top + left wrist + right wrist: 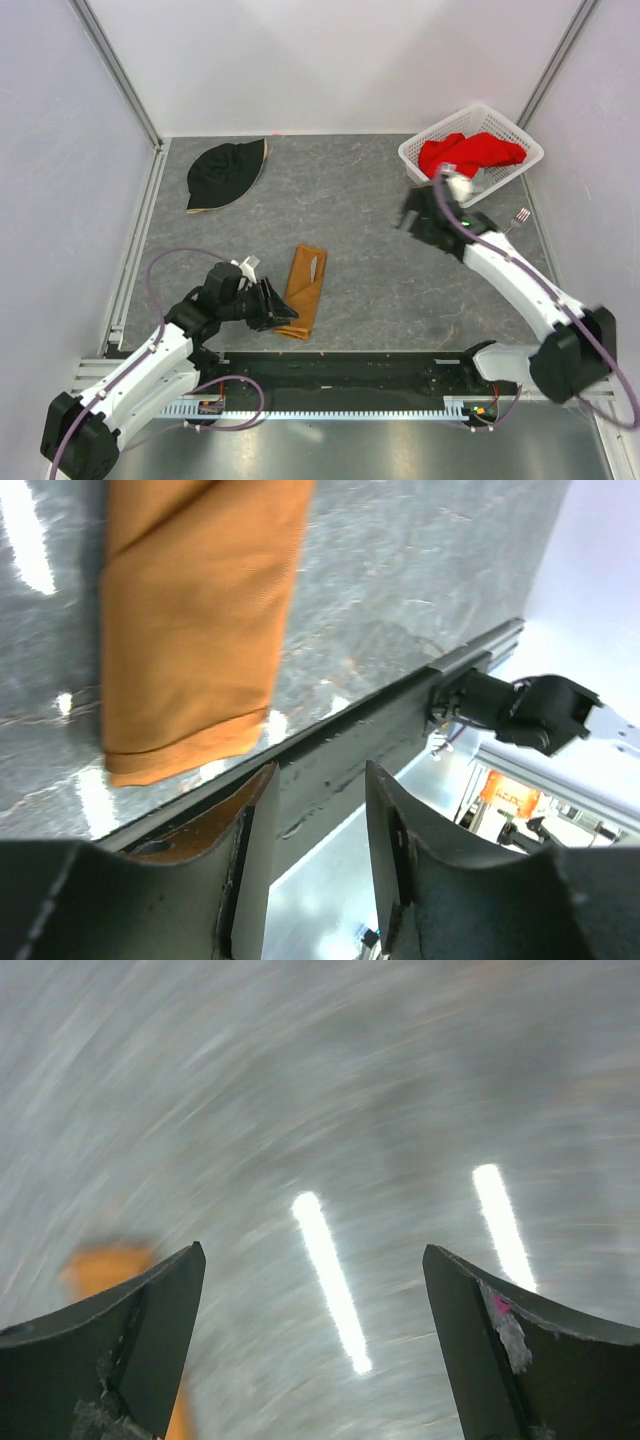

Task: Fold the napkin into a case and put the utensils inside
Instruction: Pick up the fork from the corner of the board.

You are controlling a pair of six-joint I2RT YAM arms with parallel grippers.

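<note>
Next, my right gripper picks up the silver fork by its handle [509, 229], so the fork's teeth stay free and it goes handle-first inside the napkin case.
The napkin lies folded into a narrow orange-brown case [305, 290] [190, 620] in the middle of the table. A thin grey knife [313, 266] rests on the case's far half; I cannot tell whether it is tucked in. The silver fork [519, 218] lies on the table at the right, just near of the basket. My left gripper [283, 312] [318, 780] is open with nothing between its fingers, right beside the case's near left corner. My right gripper [408, 216] [312, 1250] hangs wide open over bare table, left of the fork. Its view is motion-blurred, with an orange smear of the case [100, 1265] at lower left.
A black hat [226, 173] lies at the back left. A white basket [512, 128] holding a red cloth [470, 153] stands at the back right. A black rail [400, 720] runs along the table's near edge, close under my left gripper.
</note>
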